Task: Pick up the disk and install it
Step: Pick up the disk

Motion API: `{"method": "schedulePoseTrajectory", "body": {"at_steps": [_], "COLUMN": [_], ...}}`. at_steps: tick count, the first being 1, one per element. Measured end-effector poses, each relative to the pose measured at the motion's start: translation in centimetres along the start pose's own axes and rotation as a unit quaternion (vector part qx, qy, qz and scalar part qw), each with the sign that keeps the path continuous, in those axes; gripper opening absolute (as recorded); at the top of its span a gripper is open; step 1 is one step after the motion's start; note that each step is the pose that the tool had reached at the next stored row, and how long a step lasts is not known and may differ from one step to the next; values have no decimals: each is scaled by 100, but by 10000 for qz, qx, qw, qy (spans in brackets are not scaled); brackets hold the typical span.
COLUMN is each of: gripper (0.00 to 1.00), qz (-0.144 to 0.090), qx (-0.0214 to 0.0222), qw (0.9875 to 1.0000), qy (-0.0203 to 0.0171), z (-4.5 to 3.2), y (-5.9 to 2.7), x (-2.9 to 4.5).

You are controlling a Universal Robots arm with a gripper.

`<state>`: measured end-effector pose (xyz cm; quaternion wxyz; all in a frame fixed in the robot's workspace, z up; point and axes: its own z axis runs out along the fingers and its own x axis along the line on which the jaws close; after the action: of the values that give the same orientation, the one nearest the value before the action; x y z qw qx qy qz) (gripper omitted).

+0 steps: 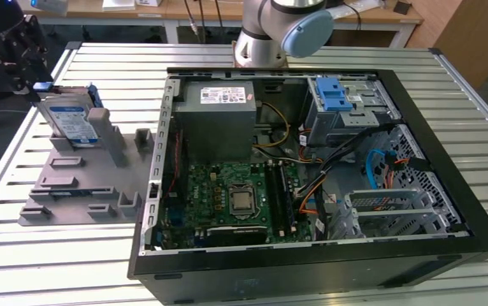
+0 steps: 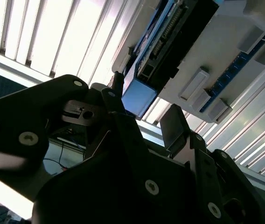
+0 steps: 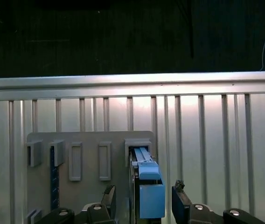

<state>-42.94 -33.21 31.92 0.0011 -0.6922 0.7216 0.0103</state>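
Note:
The disk needs my gripper on its blue bar (image 1: 45, 86) next, to install it in the open computer case.
The disk (image 1: 68, 121) stands on edge in a slot of the grey holder plate (image 1: 74, 185), at the exterior view's left. It is silver with a white-and-blue label and blue rails. My gripper (image 1: 38, 81) hangs at the disk's upper end. In the first wrist view the gripper (image 3: 144, 193) is open. Its two black fingertips (image 3: 179, 192) sit on either side of the disk's blue rail (image 3: 150, 196), with a gap on each side. In the second wrist view the gripper (image 2: 146, 109) is close to the rail's blue end (image 2: 139, 97).
An open computer case (image 1: 448, 191) lies on the slatted metal table (image 1: 23, 255), to the right of the holder in the exterior view. Inside are a grey power-supply box (image 1: 218, 121), a motherboard (image 1: 227, 197) and a metal cage with a blue latch (image 1: 342, 99). The arm's base (image 1: 261, 38) stands behind the case.

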Motion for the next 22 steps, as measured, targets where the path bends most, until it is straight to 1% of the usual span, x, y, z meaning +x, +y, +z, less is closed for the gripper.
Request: {"method": "schedulePoseTrajectory", "body": {"at_steps": [7,9,10,15,22], "gripper": [59,58,51,51,51], "qz": [-4,-5,-5,-12,-13], "qx": [6,5,5,5,5], "qw": [10000,10000,10000,10000,10000], "qy": [4,4,5,4,4], "z": [104,118,124,160,213], "y": [2,3,3,3,2], "x": [-11,-22,-26,-40,-40]}}
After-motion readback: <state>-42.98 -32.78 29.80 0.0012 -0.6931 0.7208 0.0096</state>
